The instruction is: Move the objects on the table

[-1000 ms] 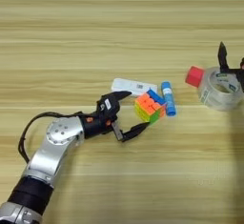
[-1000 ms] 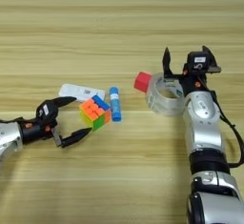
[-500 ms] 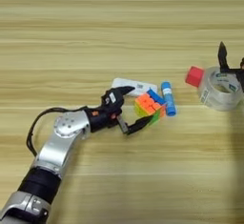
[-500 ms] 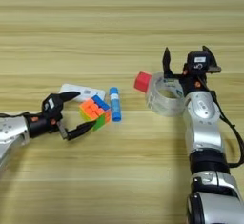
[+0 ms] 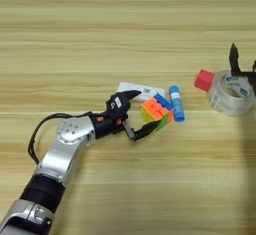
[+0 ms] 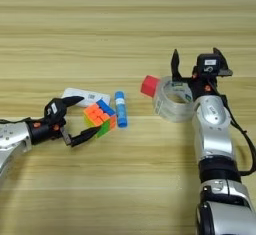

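Note:
The robot's left gripper needs to move the multicoloured puzzle cube across the table, so next it should grab the cube by the sides bordering its orange side [image 5: 154, 107].
A multicoloured puzzle cube [image 5: 159, 111] lies mid-table, partly over a flat white device [image 5: 140, 88]. A blue glue stick [image 5: 176, 103] lies against the cube's right side. My left gripper [image 5: 147, 109] is open, one finger above the cube's left side and one below; the lower fingertip [image 6: 95, 131] is at the cube's bottom corner. To the right stands a clear tape roll [image 6: 172, 102] with a small red cube [image 6: 149, 85] touching its left side. My right gripper [image 6: 196, 63] is open over the roll's far rim, fingers spread wide.
The wooden table [image 5: 125, 24] fills both views. My left forearm [image 5: 62, 151] comes in from the lower left with a black cable looping beside it. My right arm [image 6: 214, 144] rises from the bottom right edge.
My left gripper has moved right, and its open fingers now flank the puzzle cube. The right arm, tape roll and red cube have not moved.

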### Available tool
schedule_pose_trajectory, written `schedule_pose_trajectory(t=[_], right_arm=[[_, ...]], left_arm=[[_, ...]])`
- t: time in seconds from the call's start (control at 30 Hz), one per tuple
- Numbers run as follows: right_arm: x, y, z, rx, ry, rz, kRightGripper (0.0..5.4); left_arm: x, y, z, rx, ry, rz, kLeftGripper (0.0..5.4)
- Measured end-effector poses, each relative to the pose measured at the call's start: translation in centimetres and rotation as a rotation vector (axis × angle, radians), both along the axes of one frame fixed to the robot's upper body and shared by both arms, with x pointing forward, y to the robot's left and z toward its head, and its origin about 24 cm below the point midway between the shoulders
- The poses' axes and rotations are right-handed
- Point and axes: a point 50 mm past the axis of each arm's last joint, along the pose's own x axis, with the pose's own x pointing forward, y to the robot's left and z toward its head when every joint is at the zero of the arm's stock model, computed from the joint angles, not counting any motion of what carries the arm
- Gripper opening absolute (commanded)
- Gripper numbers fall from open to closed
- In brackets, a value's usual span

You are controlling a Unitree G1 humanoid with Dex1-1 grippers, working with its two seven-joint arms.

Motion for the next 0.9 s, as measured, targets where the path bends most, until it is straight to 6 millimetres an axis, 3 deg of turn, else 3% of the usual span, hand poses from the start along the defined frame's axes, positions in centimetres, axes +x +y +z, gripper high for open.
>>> schedule_pose_trajectory(t=[0.9], right_arm=[[0.0,0.1,0.1,0.005,-0.007,-0.003,5.4]], left_arm=[[0.5,-1.6,-0.4,0.001,0.019,-0.032,5.38]])
